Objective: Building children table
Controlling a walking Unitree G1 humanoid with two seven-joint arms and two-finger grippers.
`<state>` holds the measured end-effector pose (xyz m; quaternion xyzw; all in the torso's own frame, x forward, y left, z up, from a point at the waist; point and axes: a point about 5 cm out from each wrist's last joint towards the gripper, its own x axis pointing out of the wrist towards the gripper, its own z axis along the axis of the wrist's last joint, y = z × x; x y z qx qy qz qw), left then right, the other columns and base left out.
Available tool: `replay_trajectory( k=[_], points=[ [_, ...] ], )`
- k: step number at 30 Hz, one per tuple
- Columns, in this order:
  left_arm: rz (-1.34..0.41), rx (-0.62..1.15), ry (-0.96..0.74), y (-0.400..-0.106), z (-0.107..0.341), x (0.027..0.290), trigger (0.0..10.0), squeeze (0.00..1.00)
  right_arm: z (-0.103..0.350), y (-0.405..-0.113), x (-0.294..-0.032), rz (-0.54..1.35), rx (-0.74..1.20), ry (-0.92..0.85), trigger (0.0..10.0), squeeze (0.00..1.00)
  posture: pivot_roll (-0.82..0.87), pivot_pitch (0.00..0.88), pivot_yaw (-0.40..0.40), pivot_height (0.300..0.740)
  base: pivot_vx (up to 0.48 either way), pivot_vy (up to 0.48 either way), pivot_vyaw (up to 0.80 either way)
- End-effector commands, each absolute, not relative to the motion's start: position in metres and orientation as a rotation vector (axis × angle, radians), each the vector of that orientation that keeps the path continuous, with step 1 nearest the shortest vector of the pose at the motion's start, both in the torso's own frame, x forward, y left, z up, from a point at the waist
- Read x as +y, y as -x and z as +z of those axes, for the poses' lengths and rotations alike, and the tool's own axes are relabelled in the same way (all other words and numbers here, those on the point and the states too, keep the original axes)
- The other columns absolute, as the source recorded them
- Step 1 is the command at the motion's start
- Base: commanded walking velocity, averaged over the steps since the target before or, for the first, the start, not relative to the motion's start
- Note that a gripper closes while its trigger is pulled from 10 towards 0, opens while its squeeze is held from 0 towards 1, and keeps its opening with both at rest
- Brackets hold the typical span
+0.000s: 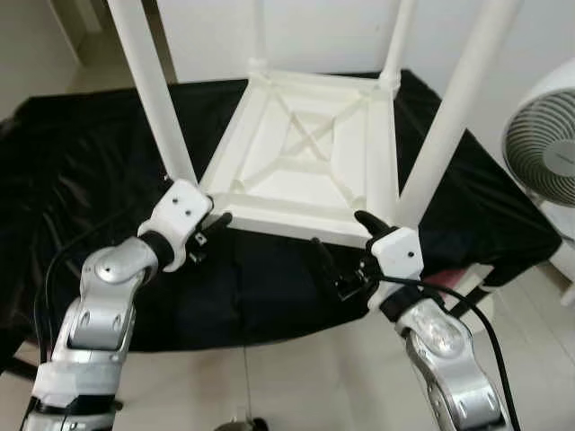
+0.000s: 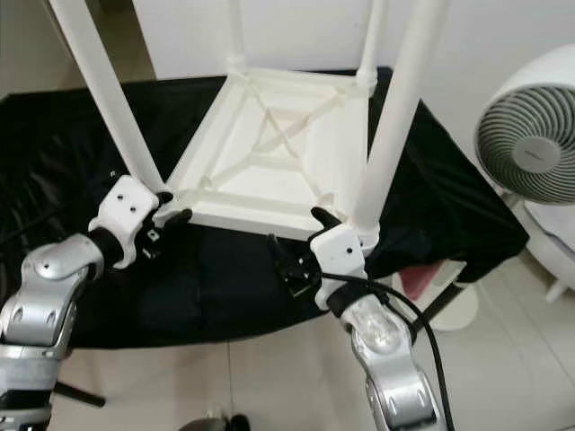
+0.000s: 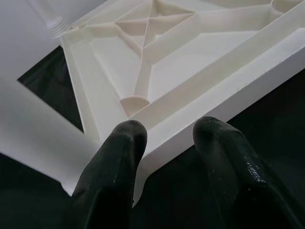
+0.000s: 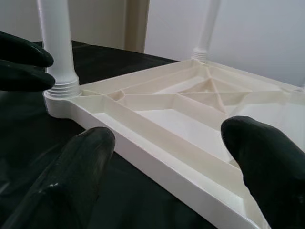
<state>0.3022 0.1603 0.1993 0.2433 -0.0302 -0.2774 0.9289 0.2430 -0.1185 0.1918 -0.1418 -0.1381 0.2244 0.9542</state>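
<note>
I need to take hold of the table with my left gripper next, by its thin raised near rim [image 1: 243, 218], because the upturned table top [image 1: 301, 148] is far wider than my fingers.
A white plastic children's table [image 1: 296, 220] lies upside down on a black cloth [image 1: 90, 162], its ribbed underside up and its legs pointing upward. The near-left leg [image 1: 157, 99] and near-right leg [image 1: 449, 117] rise beside my arms. My left gripper [image 1: 208, 231] is open at the near-left corner, its fingertips [image 3: 128, 136] at the rim just below that leg. Open too, my right gripper [image 1: 341, 233] reaches the near rim by the near-right corner, and its fingers [image 4: 95, 148] stand either side of the rim's edge. Neither gripper is closed on the table.
A white floor fan [image 1: 544, 153] stands at the right, close to the cloth-covered surface. Pale tiled floor [image 1: 296, 377] lies in front of me. A black cable [image 1: 485, 332] runs along my right forearm. A white wall is behind the table.
</note>
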Motion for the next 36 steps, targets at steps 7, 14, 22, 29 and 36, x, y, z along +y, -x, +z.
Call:
replay_trajectory(
  k=[7, 14, 22, 29, 36],
  points=[
    [-0.526, -0.073, -0.487, -0.305, 0.199, 0.159, 10.0, 0.00, 0.188, -0.243, -0.118, 0.452, -0.265, 0.282, 10.0, 0.00, -0.08, 0.094, 0.042, 0.740, 0.000, -0.199, 0.00],
    [-0.513, -0.075, -0.499, -0.308, 0.198, 0.159, 10.0, 0.00, 0.189, -0.245, -0.116, 0.450, -0.267, 0.276, 10.0, 0.00, -0.09, 0.092, 0.044, 0.740, 0.000, -0.124, 0.00],
    [-0.447, -0.024, -0.480, -0.313, 0.194, 0.167, 10.0, 0.00, 0.189, -0.245, -0.115, 0.452, -0.264, 0.277, 10.0, 0.00, -0.09, 0.089, 0.042, 0.740, 0.000, -0.085, 0.00],
    [-0.428, -0.028, -0.498, -0.314, 0.195, 0.169, 10.0, 0.00, 0.189, -0.245, -0.114, 0.455, -0.265, 0.275, 10.0, 0.00, -0.08, 0.086, 0.042, 0.740, 0.000, 0.480, 0.00],
    [-0.414, -0.040, -0.515, -0.314, 0.196, 0.170, 10.0, 0.00, 0.188, -0.244, -0.114, 0.459, -0.264, 0.275, 10.0, 0.00, -0.08, 0.086, 0.042, 0.740, 0.000, 0.050, 0.00]
  ],
)
